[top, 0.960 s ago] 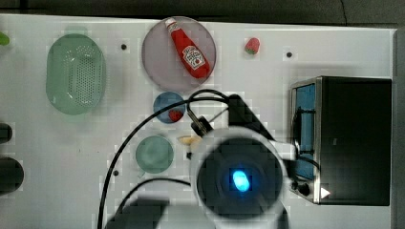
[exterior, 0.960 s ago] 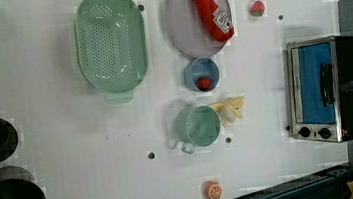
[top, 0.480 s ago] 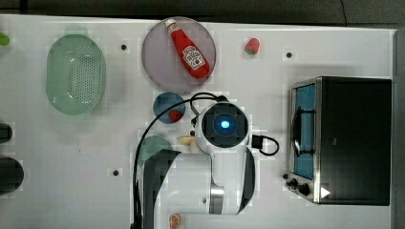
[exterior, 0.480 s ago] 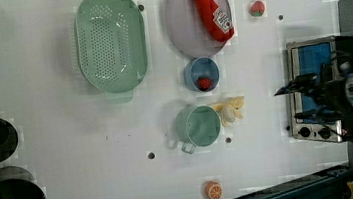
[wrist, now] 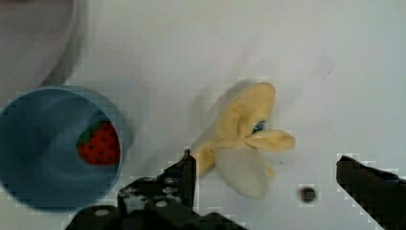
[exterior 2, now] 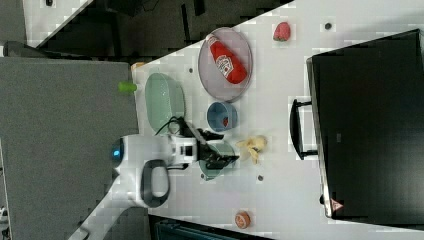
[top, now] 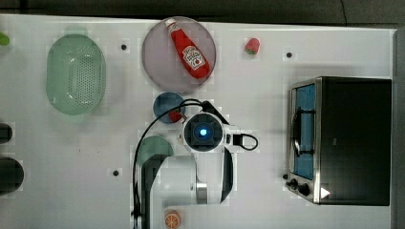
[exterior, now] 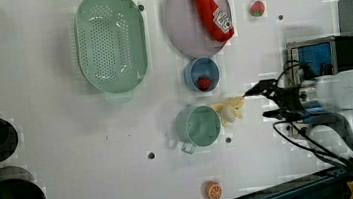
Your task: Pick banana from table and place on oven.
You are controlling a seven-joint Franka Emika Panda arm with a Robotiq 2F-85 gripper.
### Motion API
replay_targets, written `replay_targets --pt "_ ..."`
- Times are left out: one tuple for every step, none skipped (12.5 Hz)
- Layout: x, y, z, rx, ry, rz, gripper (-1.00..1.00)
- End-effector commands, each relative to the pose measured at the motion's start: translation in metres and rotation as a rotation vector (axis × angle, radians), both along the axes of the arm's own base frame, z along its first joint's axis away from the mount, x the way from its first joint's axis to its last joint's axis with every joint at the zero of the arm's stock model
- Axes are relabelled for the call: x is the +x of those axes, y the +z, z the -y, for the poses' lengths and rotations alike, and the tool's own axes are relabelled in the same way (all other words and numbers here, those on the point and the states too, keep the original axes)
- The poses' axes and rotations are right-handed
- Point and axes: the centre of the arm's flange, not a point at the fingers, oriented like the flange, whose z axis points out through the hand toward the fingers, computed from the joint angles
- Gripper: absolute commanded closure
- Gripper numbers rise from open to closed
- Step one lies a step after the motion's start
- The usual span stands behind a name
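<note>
I should next grab the banana's peeled white tip (wrist: 243, 172) with my gripper, to place the banana on the oven.
The pale yellow banana (exterior: 229, 111) lies on the white table (top: 267, 86), peeled open, between a green mug and the oven (top: 353, 138). My gripper (exterior: 261, 103) hangs open just off the banana, on the left view's right of it. In the wrist view the banana (wrist: 244, 143) lies between the two black fingers (wrist: 184, 170) of the gripper (wrist: 268, 175), nearer one of them, with nothing held. In the right view the gripper (exterior 2: 227, 147) points at the banana (exterior 2: 252, 146). The oven (exterior 2: 370, 125) has a bare black top. In the top view my arm covers the banana.
A blue bowl (exterior: 202, 74) with a toy strawberry and a green mug (exterior: 198, 125) stand close beside the banana. Farther off are a plate with a ketchup bottle (top: 191, 47), a green colander (top: 75, 74), a loose strawberry (top: 252, 46) and an orange slice (top: 172, 219).
My arm has come away from the oven side and moved in over the banana, to the left in the left view. The gripper has stayed open. Nothing on the table has moved.
</note>
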Motion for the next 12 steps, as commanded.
replay_targets --pt "0.001 -0.039 -0.013 0.002 0.003 0.003 -1.0" --pt "0.0 -0.053 -0.017 0.005 0.01 -0.001 -1.0" --pt "-0.002 -0.066 -0.022 0.009 0.019 -0.007 -1.0" --pt "-0.004 -0.077 -0.025 0.012 0.024 -0.015 -1.0" --pt "-0.007 -0.087 -0.028 0.015 0.029 -0.02 -1.0" --pt "-0.007 -0.092 -0.03 0.018 0.033 -0.014 -0.92" --pt "-0.006 -0.094 -0.032 0.021 0.036 0.003 -0.68" --pt "-0.006 -0.096 -0.032 0.022 0.037 0.007 -0.43" --pt "-0.007 -0.097 -0.032 0.022 0.037 0.004 -0.18" --pt "-0.006 -0.096 -0.033 0.023 0.037 0.009 0.05" --pt "-0.006 -0.096 -0.033 0.023 0.037 0.014 0.27" --pt "-0.006 -0.096 -0.033 0.023 0.037 0.015 0.48"
